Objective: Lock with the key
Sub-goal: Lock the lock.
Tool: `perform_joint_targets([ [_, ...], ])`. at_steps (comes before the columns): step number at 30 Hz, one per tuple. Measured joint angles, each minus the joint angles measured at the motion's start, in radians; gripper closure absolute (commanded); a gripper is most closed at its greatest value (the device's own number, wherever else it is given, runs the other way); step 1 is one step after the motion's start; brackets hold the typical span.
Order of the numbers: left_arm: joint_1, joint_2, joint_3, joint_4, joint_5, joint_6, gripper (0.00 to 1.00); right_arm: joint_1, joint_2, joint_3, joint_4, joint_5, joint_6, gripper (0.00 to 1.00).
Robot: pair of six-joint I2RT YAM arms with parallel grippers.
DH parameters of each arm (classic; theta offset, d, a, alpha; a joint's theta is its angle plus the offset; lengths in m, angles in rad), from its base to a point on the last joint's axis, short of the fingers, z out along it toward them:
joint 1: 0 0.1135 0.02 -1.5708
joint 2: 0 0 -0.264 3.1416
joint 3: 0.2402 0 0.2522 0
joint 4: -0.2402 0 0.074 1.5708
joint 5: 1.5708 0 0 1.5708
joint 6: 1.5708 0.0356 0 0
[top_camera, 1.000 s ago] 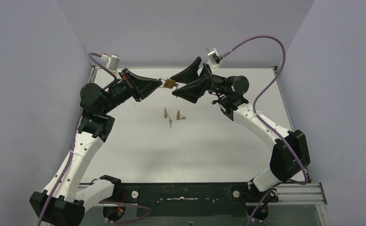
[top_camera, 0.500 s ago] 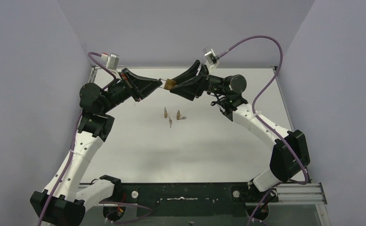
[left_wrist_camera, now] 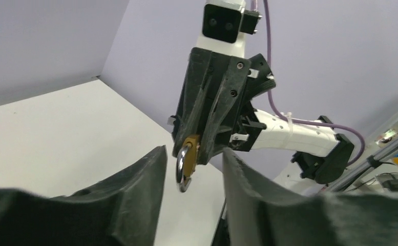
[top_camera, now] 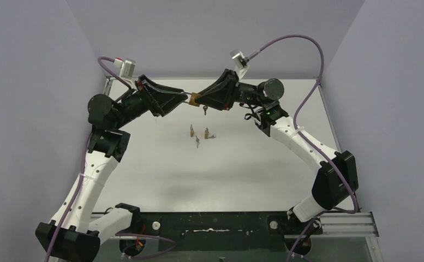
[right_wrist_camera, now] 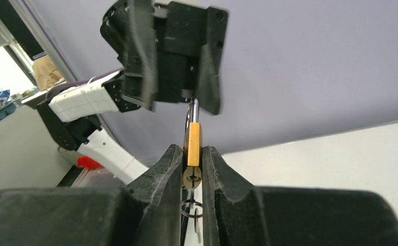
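Note:
I will next grab the padlock [right_wrist_camera: 193, 145] by its silver shackle [right_wrist_camera: 194, 110] with my left gripper, so that the padlock's body and keyhole stay free to lock with the key.
A brass padlock [right_wrist_camera: 193, 145] is held in the air over the far part of the table, my right gripper [right_wrist_camera: 192, 149] shut on its body. A key [right_wrist_camera: 191, 180] sits in the keyhole at its lower end, with a ring [right_wrist_camera: 190, 208] dangling between the fingers; from above the key [top_camera: 204, 109] hangs under the lock [top_camera: 194, 99]. The silver shackle [left_wrist_camera: 182, 173] points at my left gripper [left_wrist_camera: 194, 154], which is open, one finger on each side of the shackle and apart from it. In the overhead view the left gripper [top_camera: 183, 97] and right gripper [top_camera: 199, 100] meet tip to tip.
Two small brass padlocks with keys lie on the white table [top_camera: 226, 164] just in front of the grippers. Purple walls close in the back and both sides.
My right gripper has closed on the padlock's body. My left gripper, shut on the shackle before, has opened and let it go. Both arms rose slightly.

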Motion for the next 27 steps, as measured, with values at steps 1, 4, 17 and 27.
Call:
perform_joint_targets([
  [1, 0.003, 0.003, 0.01, 0.001, 0.014, 0.004, 0.26, -0.004, 0.0, 0.009, -0.018, -0.011, 0.0, 1.0],
  [4, 0.024, 0.007, 0.032, 0.027, 0.076, -0.027, 0.11, -0.024, 0.0, 0.048, -0.082, -0.085, 0.044, 1.0],
  [17, 0.094, 0.186, 0.097, 0.584, 0.373, -0.617, 0.27, -0.108, 0.132, 0.22, 0.497, -0.34, 0.819, 1.0],
  [27, 0.014, 0.261, 0.132, 0.802, 0.428, -0.842, 0.45, -0.063, 0.147, 0.262, 0.585, -0.366, 0.933, 1.0],
])
